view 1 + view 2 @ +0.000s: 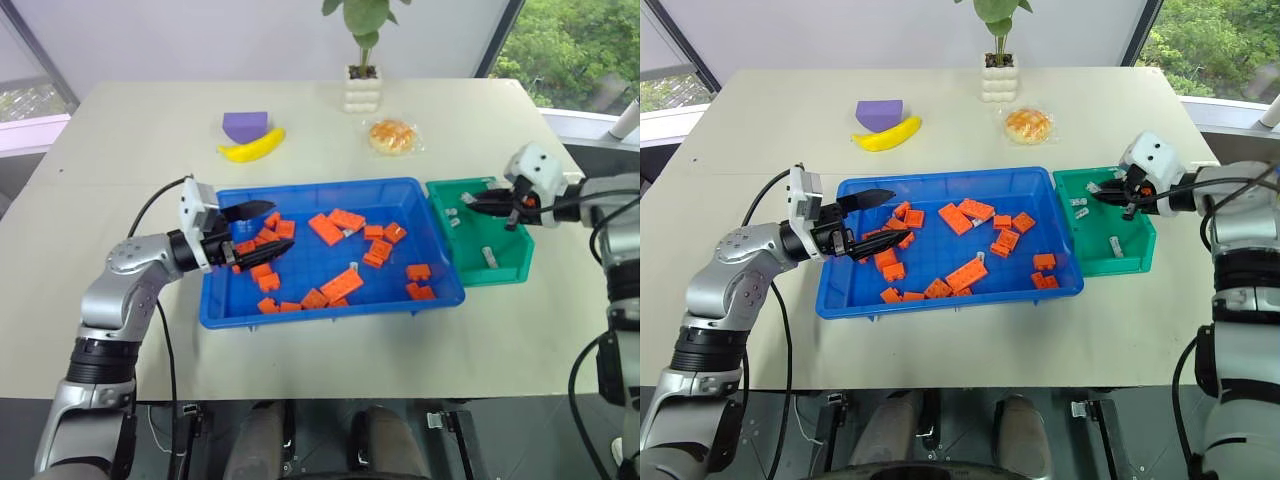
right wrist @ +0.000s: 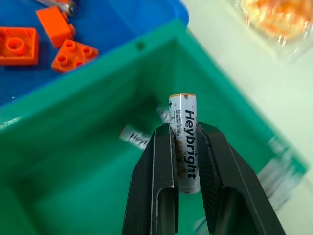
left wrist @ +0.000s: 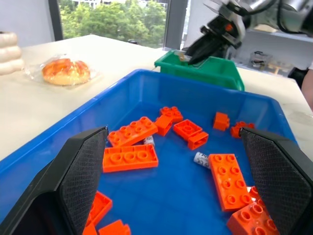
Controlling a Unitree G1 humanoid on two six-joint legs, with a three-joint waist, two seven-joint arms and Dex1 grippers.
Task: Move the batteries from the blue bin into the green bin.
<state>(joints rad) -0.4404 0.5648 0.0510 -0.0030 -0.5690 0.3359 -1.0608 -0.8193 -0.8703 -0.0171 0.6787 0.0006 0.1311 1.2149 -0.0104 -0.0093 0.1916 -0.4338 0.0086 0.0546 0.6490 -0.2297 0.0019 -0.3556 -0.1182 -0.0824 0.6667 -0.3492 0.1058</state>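
The silvery battery is inside the sides of the green bin (image 1: pixel 497 275) and would stay there, so it is time for my right gripper to release it now.
The blue bin (image 1: pixel 330 312) lies at the table's middle, strewn with orange bricks (image 1: pixel 341 285); two batteries (image 3: pixel 200 159) lie among them. My left gripper (image 1: pixel 278 226) hangs open over the bin's left end, with nothing between its fingers (image 3: pixel 83 166). The green bin (image 1: pixel 497 275) stands against the blue bin's right side and holds a few batteries (image 1: pixel 489 256). My right gripper (image 2: pixel 185 129) is shut on a silvery battery (image 2: pixel 185 147) labelled Heybright. It holds that battery over the green bin's far part (image 2: pixel 88 161).
Behind the bins lie a banana (image 1: pixel 252 147), a purple block (image 1: pixel 245 124), a wrapped bun (image 1: pixel 392 136) and a white plant pot (image 1: pixel 362 88). Bare tabletop runs in front of the bins to the near edge.
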